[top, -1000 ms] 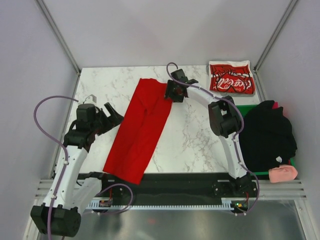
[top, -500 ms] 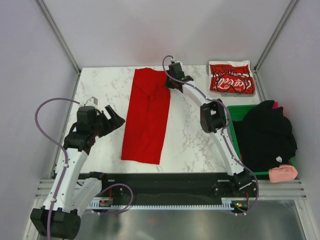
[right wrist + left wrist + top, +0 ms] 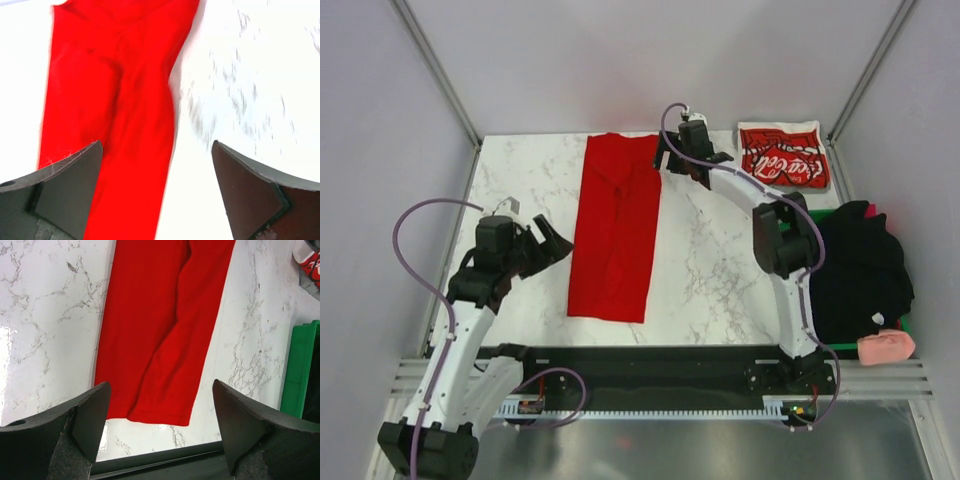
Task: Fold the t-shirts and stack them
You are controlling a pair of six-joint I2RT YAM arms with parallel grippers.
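Note:
The left gripper next needs to grab the plain red t-shirt (image 3: 614,228) at the corner of its near end on this gripper's side, and then that end will be folded over toward the table's far edge.
The plain red t-shirt (image 3: 614,228) lies flat on the marble table (image 3: 710,260) as a long strip, folded lengthwise, running from the far edge toward the near edge. It shows in the left wrist view (image 3: 160,325) and the right wrist view (image 3: 115,125). The Coca-Cola t-shirt (image 3: 782,155) lies folded at the far right corner. My right gripper (image 3: 672,165) hangs open and empty beside the strip's far right corner. My left gripper (image 3: 552,243) is open and empty, just left of the strip's middle.
A green bin (image 3: 840,270) at the right holds a pile of black cloth (image 3: 855,270) and a pink item (image 3: 886,347). Grey walls and metal posts enclose the table. A black rail (image 3: 650,365) runs along the near edge.
The right gripper has let go of the red shirt's far end and moved right. The shirt went from slanted to lying straight. The left arm barely moved.

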